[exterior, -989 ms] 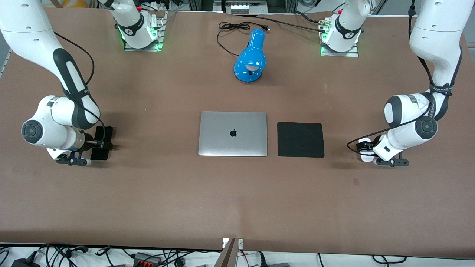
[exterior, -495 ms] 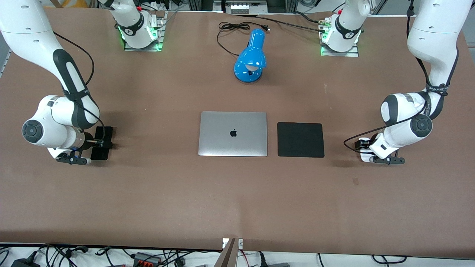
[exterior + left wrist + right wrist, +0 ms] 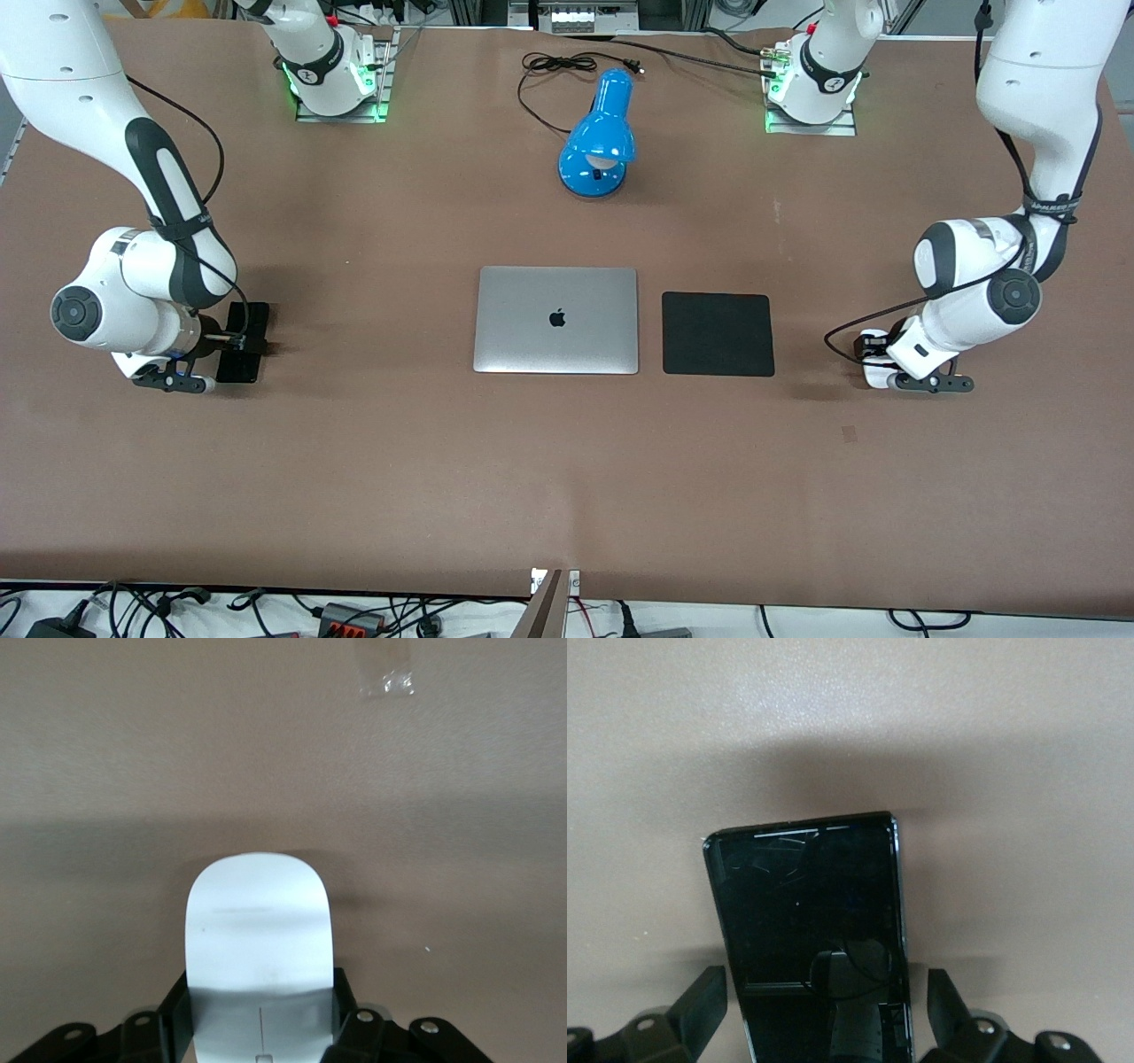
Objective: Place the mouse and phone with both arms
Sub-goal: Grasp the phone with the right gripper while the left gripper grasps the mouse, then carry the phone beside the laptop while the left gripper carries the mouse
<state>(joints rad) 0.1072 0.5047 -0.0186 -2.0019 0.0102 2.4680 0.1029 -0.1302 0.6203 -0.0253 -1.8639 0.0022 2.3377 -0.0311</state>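
Observation:
My right gripper's fingers are beside the long sides of the black phone and would catch the phone by closing now, so it is time to close.
The white mouse is at the left arm's end of the table, beside the black mat. My left gripper is low over it. In the left wrist view the mouse sits between the fingers, which press on both its sides; the left gripper is shut on it. The black phone lies flat at the right arm's end. My right gripper is low over it. In the right wrist view the phone lies between the spread fingers with gaps on both sides; the right gripper is open.
A closed silver laptop lies mid-table with a square black mat beside it toward the left arm's end. A blue desk lamp with its cord lies farther from the camera. A bit of clear tape is stuck on the table.
The left arm's wrist shifted slightly toward the mat, then back, with the mouse still between its fingers. The right arm has hardly moved.

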